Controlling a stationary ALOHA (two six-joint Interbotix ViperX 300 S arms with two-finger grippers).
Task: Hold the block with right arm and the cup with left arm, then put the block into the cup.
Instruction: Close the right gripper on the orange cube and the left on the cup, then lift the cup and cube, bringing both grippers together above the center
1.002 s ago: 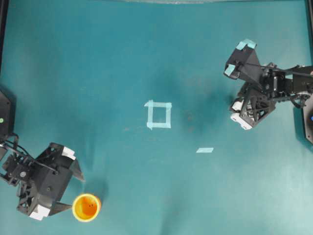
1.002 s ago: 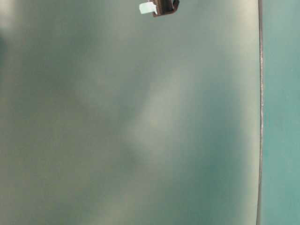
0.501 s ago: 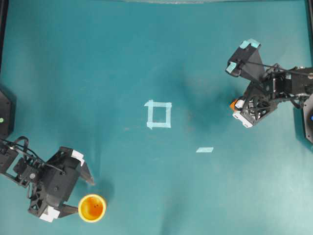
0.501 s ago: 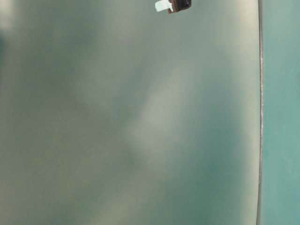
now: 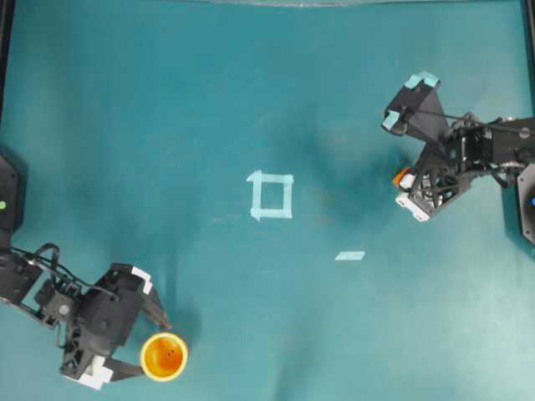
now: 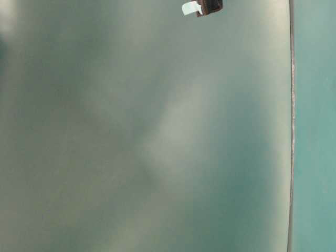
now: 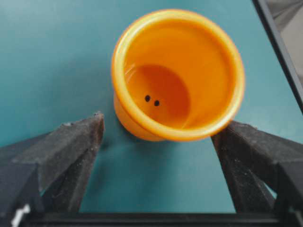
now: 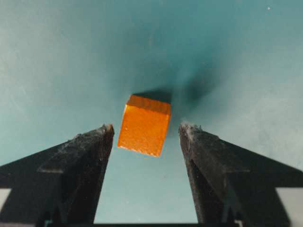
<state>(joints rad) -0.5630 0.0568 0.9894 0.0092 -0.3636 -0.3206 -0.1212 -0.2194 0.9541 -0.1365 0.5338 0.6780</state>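
I should move my left gripper toward the cup before closing: bare mat is between its fingers.
The cup (image 5: 163,356) stands upright near the front left, yellow outside and orange inside. My left gripper (image 5: 155,352) is open, with its black fingers on either side of the cup's near wall. In the left wrist view the cup (image 7: 177,75) sits just past the fingertips of the left gripper (image 7: 160,126), and the right finger (image 7: 236,146) looks close to its rim. The block (image 5: 401,177), a small orange cube, peeks out under my teal-taped right gripper (image 5: 399,164). In the right wrist view the block (image 8: 144,125) rests on the mat between the open tips of the right gripper (image 8: 147,127), untouched.
A pale tape square (image 5: 271,195) marks the mat's middle, with a short tape strip (image 5: 350,256) to its lower right. A black table edge (image 7: 277,42) runs close in front of the cup. A dark gripper part (image 6: 202,6) shows at the top of the blurred table-level view.
My left gripper has moved right and down, closing in around the cup, which has shifted slightly right. The right gripper has hardly moved, and the block now shows beneath it.
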